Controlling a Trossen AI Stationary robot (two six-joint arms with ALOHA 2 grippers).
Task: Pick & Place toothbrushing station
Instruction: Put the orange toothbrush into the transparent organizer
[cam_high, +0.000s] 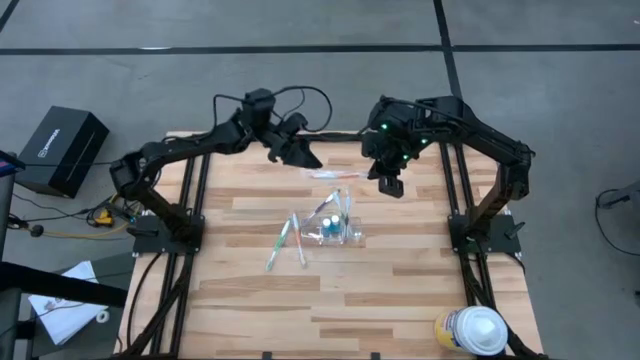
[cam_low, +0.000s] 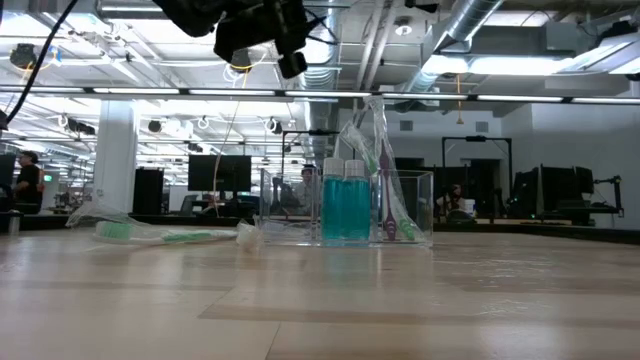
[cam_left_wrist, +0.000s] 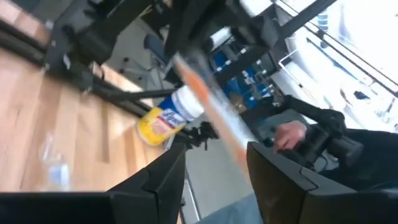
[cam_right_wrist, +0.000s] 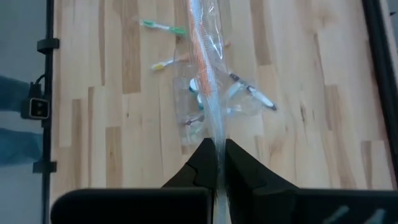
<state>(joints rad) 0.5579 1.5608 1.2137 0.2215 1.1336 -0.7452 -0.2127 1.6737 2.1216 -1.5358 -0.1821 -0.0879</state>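
I should next grab the orange toothbrush by its free wrapped end with my left gripper, to take it over from my right gripper.
A small clear cup stands on the table's middle, holding two teal tubes and several toothbrushes that lean on its rim. Two toothbrushes lie flat on the wood to its left. My right gripper is shut on an orange toothbrush in a clear wrapper, which is held above the table beyond the cup. My left gripper is open at the toothbrush's other end; in the left wrist view the wrapped toothbrush runs slanting ahead of its fingers. My right gripper pinches one end of the clear wrapper between its two fingers. The fingers come from the table's right side and lie along the toothbrush. The toothbrush sticks out ahead of them toward the left arm, lifted clear of the table. My left gripper is open at the free end; I cannot tell whether it touches.
A large white-and-yellow round container lies at the table's near right corner. Black frame posts stand along both side edges. A black box sits off the table to the left. Bare wood lies near the front edge.
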